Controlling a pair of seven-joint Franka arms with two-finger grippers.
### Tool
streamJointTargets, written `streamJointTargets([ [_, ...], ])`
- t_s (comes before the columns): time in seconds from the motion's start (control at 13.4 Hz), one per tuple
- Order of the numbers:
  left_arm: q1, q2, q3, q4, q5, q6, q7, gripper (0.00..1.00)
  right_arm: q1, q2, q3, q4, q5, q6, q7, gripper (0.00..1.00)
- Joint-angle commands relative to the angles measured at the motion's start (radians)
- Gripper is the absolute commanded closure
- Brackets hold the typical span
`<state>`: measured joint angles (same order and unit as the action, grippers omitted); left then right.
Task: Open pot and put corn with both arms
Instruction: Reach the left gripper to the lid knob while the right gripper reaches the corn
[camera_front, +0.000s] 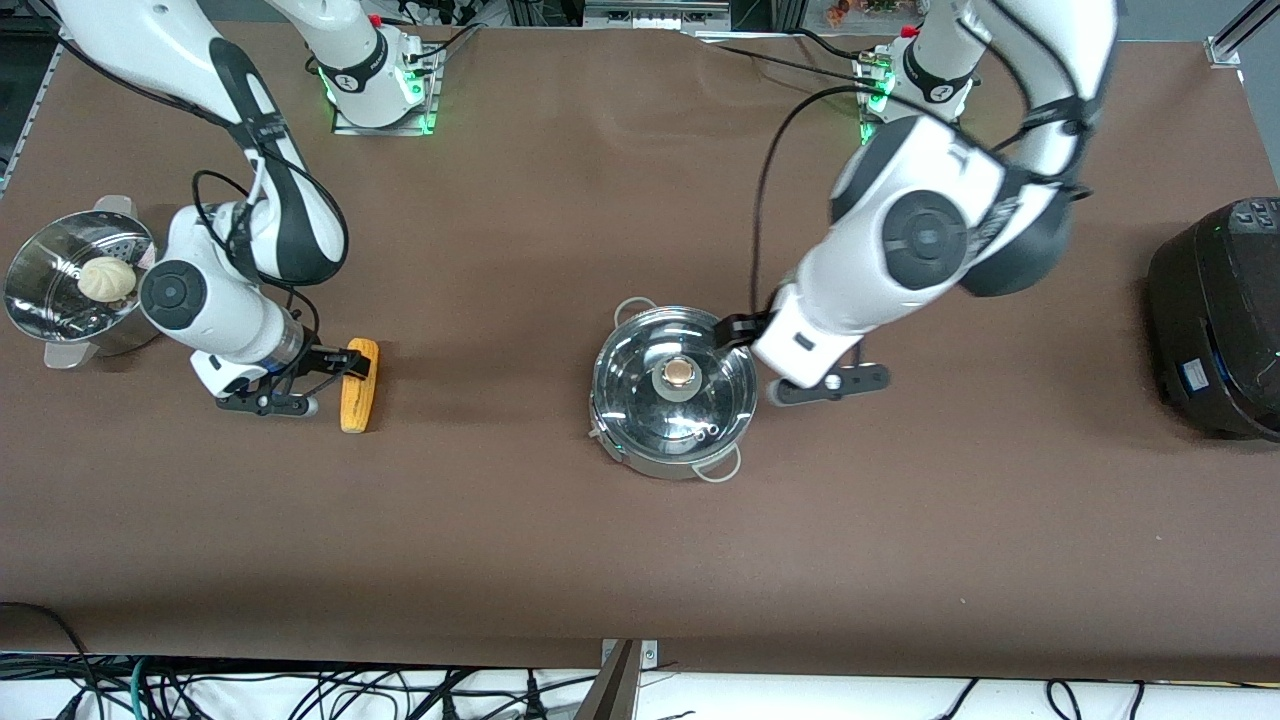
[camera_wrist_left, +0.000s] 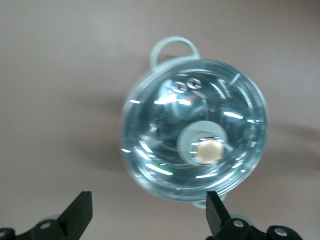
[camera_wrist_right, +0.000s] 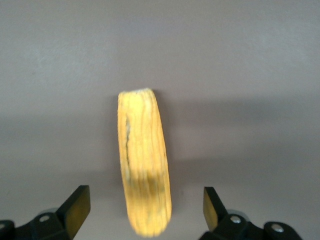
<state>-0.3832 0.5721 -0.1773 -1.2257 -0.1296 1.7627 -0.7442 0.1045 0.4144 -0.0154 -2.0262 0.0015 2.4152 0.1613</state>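
Note:
Next, the right gripper grips the corn near its rounded end (camera_front: 366, 350), which leaves the corn's flat end (camera_front: 354, 424) free to enter the steel pot.
The shiny steel pot (camera_front: 673, 390) stands mid-table with its clear glass lid (camera_front: 700, 350) on; the lid's small round knob (camera_front: 679, 374) points up. In the left wrist view the pot (camera_wrist_left: 192, 132) fills the middle, with the knob (camera_wrist_left: 208, 150) showing. My left gripper (camera_front: 775, 365) (camera_wrist_left: 147, 210) is open and empty beside the pot's rim, toward the left arm's end. The yellow-orange corn (camera_front: 358, 385) lies on the table toward the right arm's end. My right gripper (camera_front: 325, 380) (camera_wrist_right: 145, 207) is open, its jaws either side of one end of the corn (camera_wrist_right: 142, 165).
A perforated steel steamer pot (camera_front: 40, 290) holding a pale bun (camera_front: 107, 279) stands at the right arm's end of the table. A large black cooker (camera_front: 1215, 320) stands at the left arm's end. Brown tabletop spreads nearer the front camera.

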Motion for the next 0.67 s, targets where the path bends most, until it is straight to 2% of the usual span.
streamJointTargets([
  [0.0,-0.132,0.089,0.022,0.072,0.129,0.052,-0.204,0.00,0.006,0.046,0.003,-0.052,-0.006,0.135,0.026,0.00],
  [0.15,-0.155,0.127,0.022,0.106,0.150,0.064,-0.276,0.00,0.007,0.063,0.003,-0.065,-0.008,0.157,0.021,0.00],
  [0.22,-0.164,0.133,0.022,0.109,0.151,0.066,-0.280,0.00,0.006,0.064,0.003,-0.068,-0.008,0.159,0.012,0.09],
  [0.45,-0.181,0.167,0.029,0.109,0.172,0.079,-0.311,0.04,0.007,0.066,0.003,-0.065,-0.009,0.125,-0.003,0.74],
  [0.52,-0.180,0.172,0.029,0.104,0.173,0.107,-0.313,0.07,0.007,0.061,0.003,-0.065,-0.009,0.121,-0.006,0.87],
  [0.6,-0.180,0.176,0.030,0.103,0.174,0.116,-0.311,0.07,0.006,0.061,0.003,-0.060,-0.009,0.120,-0.008,0.96],
])
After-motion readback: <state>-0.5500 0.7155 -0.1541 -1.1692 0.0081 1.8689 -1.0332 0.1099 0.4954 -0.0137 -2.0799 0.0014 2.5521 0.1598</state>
